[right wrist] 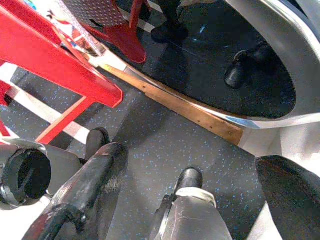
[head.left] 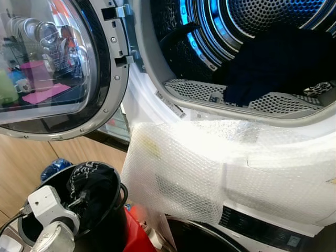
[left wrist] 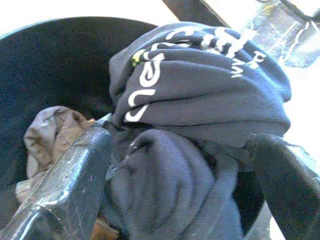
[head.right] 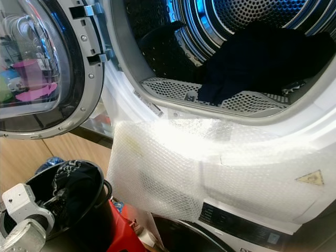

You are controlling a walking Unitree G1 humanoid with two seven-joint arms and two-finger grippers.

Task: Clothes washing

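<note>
The grey garment has a lettered part that bulges wide, while its plain bunched fold (left wrist: pixel 162 175) stands up narrower, so my left gripper needs to grab the garment by that fold next.
The upper machine's drum (head.left: pixel 210 31) stands open, lit blue, with a dark garment (head.left: pixel 273 63) lying inside near the front rim. Its round glass door (head.left: pixel 52 63) is swung wide to the left. Below it, a black bucket (head.left: pixel 113 210) holds a dark grey garment with white lettering (left wrist: pixel 200 85) on top of a beige cloth (left wrist: pixel 45 135). My left gripper (left wrist: pixel 180 170) is down in the bucket, open, one finger on each side of the grey garment. My right gripper (right wrist: pixel 190 200) hangs open above the dark speckled floor.
Bubble wrap (head.left: pixel 210 168) drapes over the machine's front below the drum opening. A red stool (head.left: pixel 137 231) stands under the bucket, beside the lower machine's dark door (right wrist: pixel 225 65). The open glass door juts out at upper left, over the bucket.
</note>
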